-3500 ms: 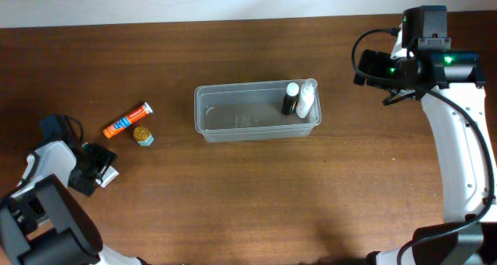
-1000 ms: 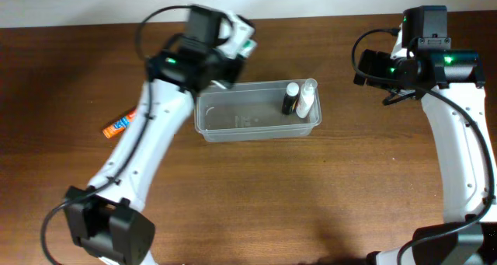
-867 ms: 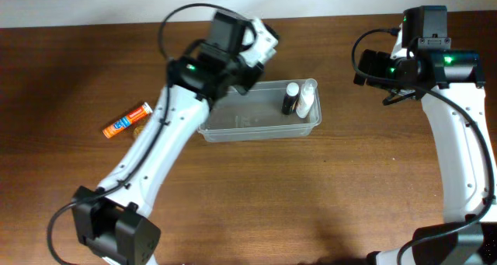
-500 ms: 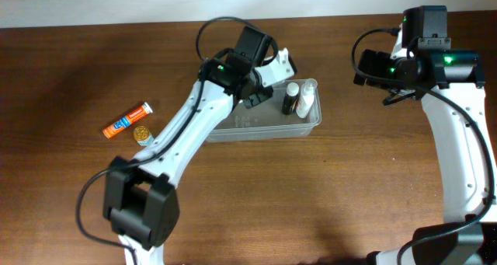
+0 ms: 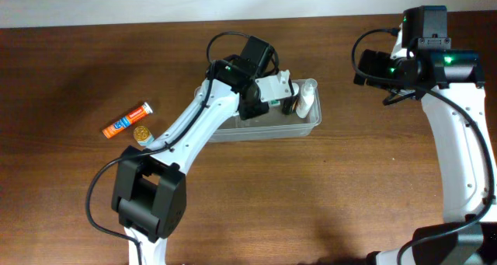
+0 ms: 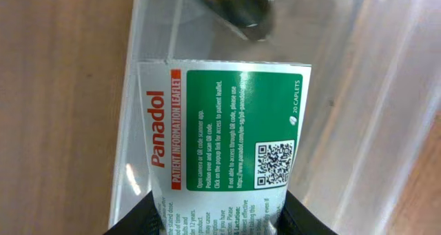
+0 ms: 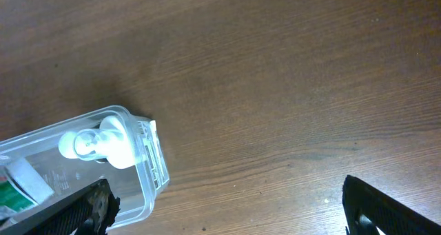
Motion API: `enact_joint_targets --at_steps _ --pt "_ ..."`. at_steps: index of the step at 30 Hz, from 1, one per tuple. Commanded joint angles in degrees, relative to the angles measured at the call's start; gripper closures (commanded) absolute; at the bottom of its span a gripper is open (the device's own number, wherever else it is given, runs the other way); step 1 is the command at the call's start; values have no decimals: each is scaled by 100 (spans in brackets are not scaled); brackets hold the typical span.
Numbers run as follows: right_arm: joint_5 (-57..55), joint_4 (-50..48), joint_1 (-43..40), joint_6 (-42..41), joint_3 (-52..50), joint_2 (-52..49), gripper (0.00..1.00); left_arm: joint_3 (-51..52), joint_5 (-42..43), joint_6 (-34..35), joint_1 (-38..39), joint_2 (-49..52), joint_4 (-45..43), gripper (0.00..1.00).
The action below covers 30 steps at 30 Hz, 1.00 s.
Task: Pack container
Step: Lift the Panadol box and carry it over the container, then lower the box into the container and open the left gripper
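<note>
My left gripper should keep holding the Panadol box and move about 6 cm to the right and about 4 cm back toward my base, over the free bottom of the container beside the dark bottle, and only then open. The box would fall short of that spot in the container now.
The clear plastic container (image 5: 225, 130) sits mid-table. Inside at its right end stand a dark bottle (image 5: 292, 103) and a white bottle (image 5: 307, 95); the white bottle also shows in the right wrist view (image 7: 103, 144). My left gripper (image 5: 268, 90) is over the container, shut on a white and green Panadol box (image 6: 224, 135), which hangs inside the container (image 6: 358, 118) to the left of the dark bottle (image 6: 241, 4), still short of it. My right gripper (image 7: 227, 207) is open and empty, above bare table right of the container (image 7: 148, 173).
An orange tube (image 5: 126, 120) and a small yellow-capped jar (image 5: 142, 134) lie on the wooden table to the container's left. A white wall edge runs along the table's far side.
My left arm swung from the far left of the table across to the container, carrying the Panadol box, and now holds it inside. The right arm has not moved.
</note>
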<state>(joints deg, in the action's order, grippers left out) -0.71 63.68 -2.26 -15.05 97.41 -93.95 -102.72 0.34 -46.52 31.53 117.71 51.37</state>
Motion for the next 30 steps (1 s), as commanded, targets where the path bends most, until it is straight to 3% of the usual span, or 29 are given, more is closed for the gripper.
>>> enact_joint_targets --at_steps 1,16,23,30 --pt "24 0 -2 -46 26 -7 2 -83 247 -203 111 39 37 67" --pt "24 0 -2 -46 26 -7 2 -83 245 -293 765 42 -59 66" --pt "22 0 -2 -46 26 -7 2 -83 247 -289 898 42 -188 52" --pt "22 0 -2 -46 26 -7 2 -83 243 -286 909 42 -256 30"
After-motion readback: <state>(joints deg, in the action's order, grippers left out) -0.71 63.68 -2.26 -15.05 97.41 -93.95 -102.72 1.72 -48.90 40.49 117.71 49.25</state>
